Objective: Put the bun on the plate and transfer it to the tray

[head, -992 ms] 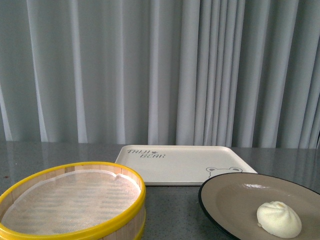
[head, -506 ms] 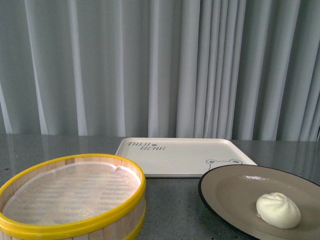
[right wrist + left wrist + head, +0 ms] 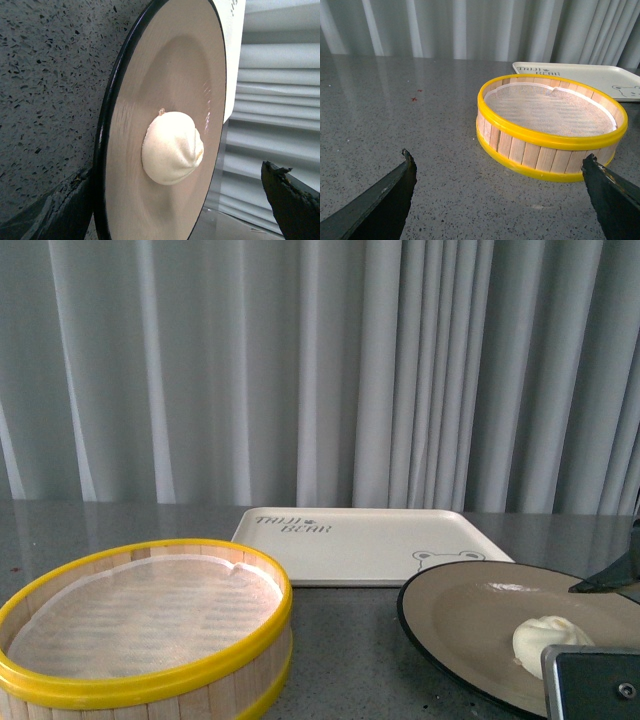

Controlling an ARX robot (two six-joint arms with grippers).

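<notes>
My right gripper grabs the plate by its black rim (image 3: 106, 130) next, to transfer the bun (image 3: 172, 147) onto the tray.
The cream-white bun (image 3: 541, 638) (image 3: 172, 147) lies on the grey-beige, black-rimmed plate (image 3: 470, 615) (image 3: 170, 65) at the front right of the table. Just behind the plate, flat on the table, is the cream tray (image 3: 365, 550) with bear lettering. My right gripper (image 3: 174, 172) is open and straddles the plate and bun: one finger sits by the black rim, the other beyond the far edge. In the front view its grey body hides part of the bun, and one of its fingers (image 3: 608, 578) is over the plate's edge. My left gripper (image 3: 497, 156) is open over bare table, in front of the steamer basket.
A yellow-rimmed wooden steamer basket (image 3: 140, 680) (image 3: 550, 150) with a white liner stands front left, beside the plate. The table (image 3: 395, 110) is grey speckled stone. Grey curtains hang behind it.
The right gripper has come into the front view at the lower right and now covers part of the bun. Bun, plate, tray and basket have stayed in place.
</notes>
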